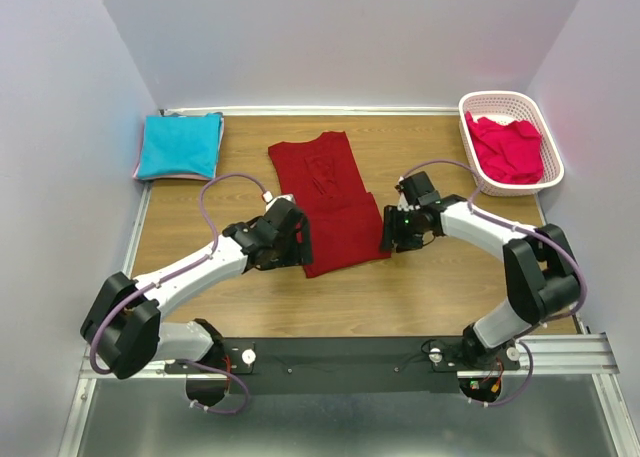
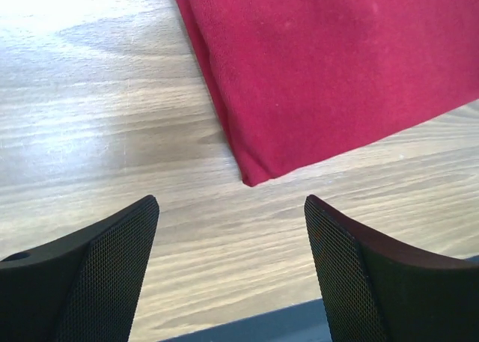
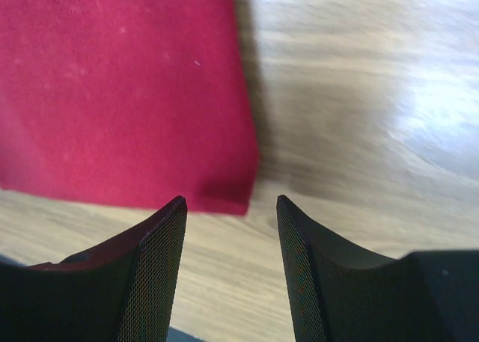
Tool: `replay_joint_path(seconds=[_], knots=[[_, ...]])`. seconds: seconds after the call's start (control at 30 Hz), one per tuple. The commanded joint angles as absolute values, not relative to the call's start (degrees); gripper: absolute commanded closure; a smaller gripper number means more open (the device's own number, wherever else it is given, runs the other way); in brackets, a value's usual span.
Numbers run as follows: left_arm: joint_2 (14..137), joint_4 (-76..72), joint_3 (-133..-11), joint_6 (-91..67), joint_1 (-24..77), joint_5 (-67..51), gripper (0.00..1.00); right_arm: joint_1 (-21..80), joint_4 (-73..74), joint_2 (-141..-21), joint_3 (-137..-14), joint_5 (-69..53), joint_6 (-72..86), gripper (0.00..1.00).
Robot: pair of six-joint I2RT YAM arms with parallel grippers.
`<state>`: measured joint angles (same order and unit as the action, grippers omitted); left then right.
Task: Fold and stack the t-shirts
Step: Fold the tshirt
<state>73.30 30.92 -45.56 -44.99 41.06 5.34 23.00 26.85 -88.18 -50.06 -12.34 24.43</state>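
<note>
Next, my right gripper grabs the dark red t-shirt's near corner, opposite my left gripper's corner, to fold the t-shirt's near edge over.
A dark red t-shirt [image 1: 330, 202] lies partly folded in the middle of the table, its lower half doubled over. My left gripper [image 1: 300, 242] stands open at the shirt's near left corner [image 2: 254, 179], nothing between its fingers. At the near right corner [image 3: 232, 203] my right gripper [image 1: 388, 235] is open too, with the cloth's tip between its fingertips. A folded turquoise t-shirt [image 1: 180, 145] rests at the far left. A brighter pinkish-red t-shirt [image 1: 508, 149] is bunched in the basket.
The white latticed basket [image 1: 500, 102] stands at the far right corner. White walls close the table on three sides. A metal rail [image 1: 400, 362] runs along the near edge by the arm bases.
</note>
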Motion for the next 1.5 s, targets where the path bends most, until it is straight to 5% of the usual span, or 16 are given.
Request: replay_joint_path(seconds=[0.0,0.47,0.57,0.73,1.47], knots=[[72.16,32.78,-45.53,-47.9,41.84,6.77,0.13,26.36,28.92,-92.45,-53.96,-4.31,24.79,0.41],[74.27,33.57,-46.58,-48.34,43.24,6.07,0.14,33.48,34.19,-102.39,-56.34,4.39,24.34,0.44],[74.97,33.57,-46.58,-48.34,43.33,5.8,0.14,33.49,34.63,-103.8,-55.46,3.17,24.17,0.59],[77.69,33.31,-46.76,-49.3,43.33,5.36,0.14,34.01,34.98,-103.89,-55.28,1.76,23.82,0.99],[96.23,35.51,-52.2,-55.82,43.42,3.26,0.4,34.37,33.66,-101.43,-57.04,-2.9,24.08,0.99]])
